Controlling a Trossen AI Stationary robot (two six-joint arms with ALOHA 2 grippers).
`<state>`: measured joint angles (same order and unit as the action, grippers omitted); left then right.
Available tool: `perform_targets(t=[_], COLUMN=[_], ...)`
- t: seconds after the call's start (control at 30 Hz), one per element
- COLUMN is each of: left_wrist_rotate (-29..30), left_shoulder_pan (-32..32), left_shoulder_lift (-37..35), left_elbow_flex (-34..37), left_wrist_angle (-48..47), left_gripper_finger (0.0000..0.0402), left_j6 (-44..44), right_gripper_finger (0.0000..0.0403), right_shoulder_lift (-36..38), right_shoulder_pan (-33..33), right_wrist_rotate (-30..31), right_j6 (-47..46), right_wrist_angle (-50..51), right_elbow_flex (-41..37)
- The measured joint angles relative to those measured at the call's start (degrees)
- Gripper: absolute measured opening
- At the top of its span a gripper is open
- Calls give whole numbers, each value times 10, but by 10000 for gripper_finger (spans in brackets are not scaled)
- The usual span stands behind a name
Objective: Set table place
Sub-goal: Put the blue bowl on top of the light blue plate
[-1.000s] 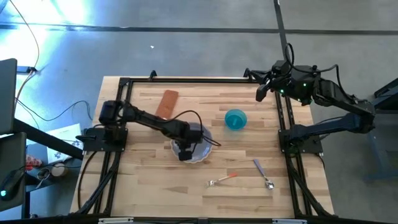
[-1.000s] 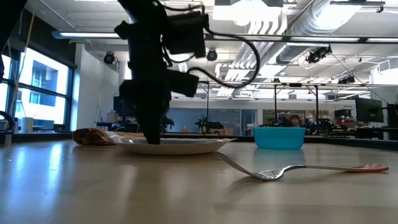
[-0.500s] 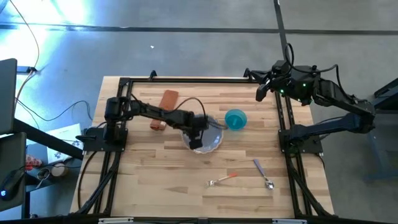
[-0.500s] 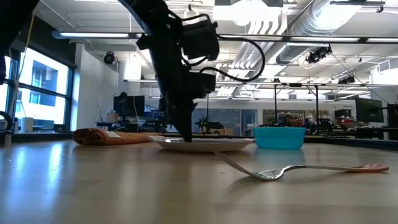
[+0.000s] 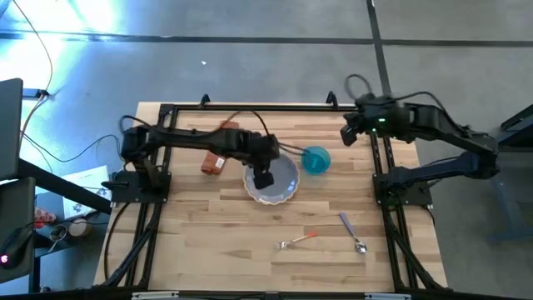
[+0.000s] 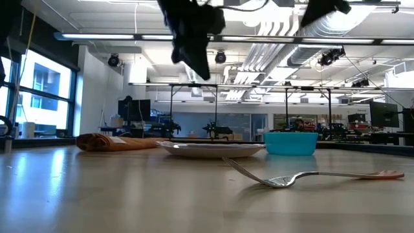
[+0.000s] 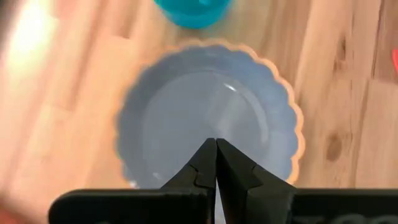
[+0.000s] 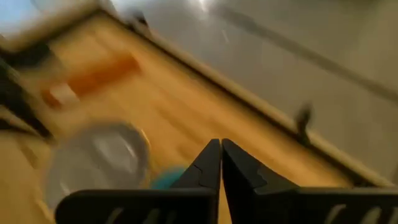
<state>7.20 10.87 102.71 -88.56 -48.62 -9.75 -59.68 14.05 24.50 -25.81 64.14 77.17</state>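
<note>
Next, my right gripper grabs the blue bowl by its rim (image 5: 327,156) to set it on the scalloped plate (image 5: 281,185).
A pale scalloped plate (image 5: 281,185) lies flat on the light-wood table (image 5: 191,242) near its middle. It also shows in the low view (image 6: 210,149) and the left wrist view (image 7: 186,106). My left gripper (image 7: 216,144) is shut and empty, and hovers well above the plate (image 6: 194,45). A blue bowl (image 5: 315,160) stands just right of the plate. An orange-brown napkin (image 5: 215,160) lies to the plate's left, partly under my left arm. A fork (image 5: 297,241) and a spoon (image 5: 352,232) lie toward the near right. My right gripper (image 8: 221,144) is shut and empty above the far right corner (image 5: 348,132).
A black rail frame (image 5: 250,107) edges the tabletop. Bare wood lies at the near left and in front of the plate. In the low view the fork (image 6: 310,176) lies nearest the camera and the bowl (image 6: 291,142) stands behind it.
My left gripper has slid the plate toward the table's right and far side, close to the blue bowl. It has then risen clear of the plate, which stays flat on the table. My right arm has come down a little over the table's far right corner.
</note>
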Motion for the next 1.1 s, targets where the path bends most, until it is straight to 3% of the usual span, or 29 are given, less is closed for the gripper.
perform_targets(t=[0.2, 0.43, 0.77, 1.1], left_wrist_rotate=[66, 123, 143, 145], left_shoulder_pan=[4, 4, -1, 0], left_shoulder_lift=[-42, -101, -171, -172], left_elbow_flex=[-20, -20, 26, 30], left_wrist_angle=[-83, -202, -215, -197], left_gripper_finger=[28, 68, 97, 97], left_j6=[-37, -96, -118, -115], right_gripper_finger=[78, 138, 152, 152], right_shoulder_lift=[-90, -203, -215, -214], right_shoulder_pan=[62, 107, 153, 156], right_wrist_rotate=[-83, -90, -207, -246], right_j6=[14, 64, 53, 22], right_wrist_angle=[64, 63, -155, -263], right_elbow_flex=[0, -33, -235, -315])
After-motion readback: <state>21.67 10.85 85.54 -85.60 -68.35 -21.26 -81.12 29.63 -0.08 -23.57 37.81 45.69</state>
